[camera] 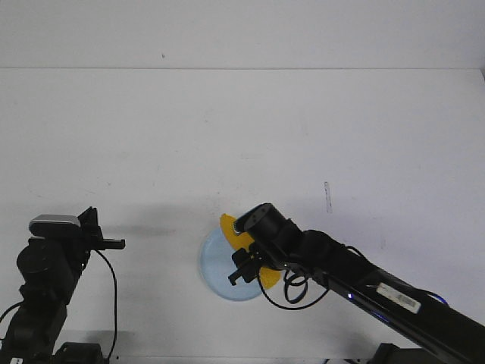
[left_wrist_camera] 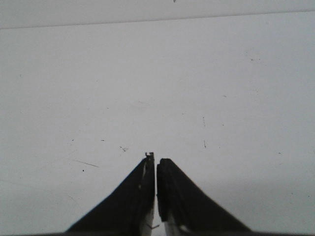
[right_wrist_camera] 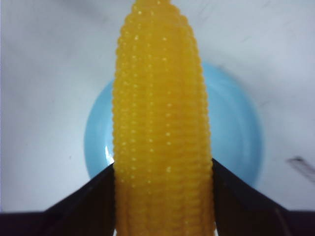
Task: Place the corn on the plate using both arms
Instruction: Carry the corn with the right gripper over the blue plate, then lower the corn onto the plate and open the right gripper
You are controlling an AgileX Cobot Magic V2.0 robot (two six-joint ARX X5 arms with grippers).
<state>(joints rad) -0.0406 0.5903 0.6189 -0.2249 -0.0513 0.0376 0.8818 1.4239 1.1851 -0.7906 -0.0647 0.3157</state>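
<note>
I need to keep holding the corn with my right gripper until the corn touches the plate, as the corn (camera: 229,229) is still above the blue plate (camera: 214,265).
The yellow corn (right_wrist_camera: 162,123) is clamped between the two fingers of my right gripper (right_wrist_camera: 163,169), over the pale blue plate (right_wrist_camera: 236,142). In the front view the right gripper (camera: 246,267) sits over the plate (camera: 214,265) near the table's front edge, and only the two ends of the corn (camera: 229,229) show past the wrist. I cannot tell whether the corn touches the plate. My left gripper (camera: 117,243) is at the front left, well apart from the plate. In the left wrist view it (left_wrist_camera: 156,161) is shut and empty above bare table.
The white table (camera: 242,136) bears faint scuffs and a short dark mark (camera: 327,196) right of centre. The right arm's black cable (camera: 295,292) loops just beside the plate. The table's far edge runs well behind the plate and both arm bases.
</note>
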